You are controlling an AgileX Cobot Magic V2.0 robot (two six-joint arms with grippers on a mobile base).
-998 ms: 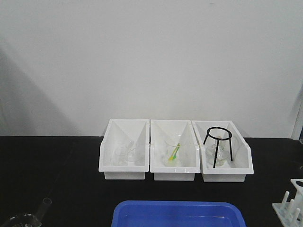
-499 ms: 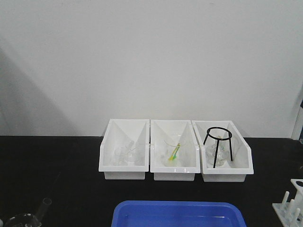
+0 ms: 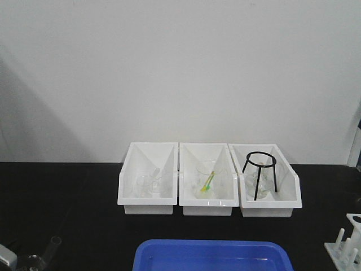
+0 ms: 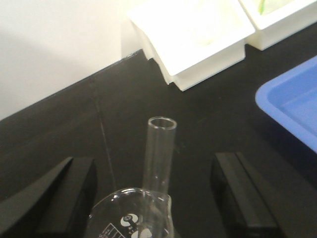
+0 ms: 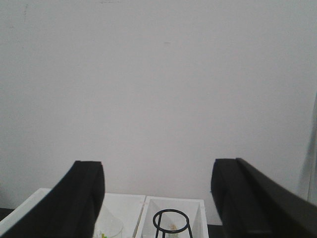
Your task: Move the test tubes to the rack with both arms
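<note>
The test tube should go to the rack [image 3: 345, 245] next, so my left gripper should grab the test tube around its middle [image 3: 54, 241].
A clear test tube [image 4: 159, 148] stands tilted in a glass beaker [image 4: 130, 218] on the black table. My left gripper [image 4: 153, 198] is open, with one finger on each side of the tube and touching neither the tube nor the beaker. In the front view the tube [image 3: 54, 244] and beaker [image 3: 32, 261] are at the bottom left, and a grey corner of the left gripper shows beside them. The white rack [image 3: 345, 245] is at the bottom right edge. My right gripper [image 5: 161, 198] is open and empty, raised and facing the wall.
Three white bins [image 3: 208, 195] stand in a row at the back. They hold glassware, a yellow-green dropper [image 3: 207, 182] and a black tripod ring [image 3: 259, 173]. A blue tub [image 3: 211, 256] sits at the front centre.
A grey corner of my left gripper has come into the bottom left of the front view, partly covering the beaker. Nothing else has moved.
</note>
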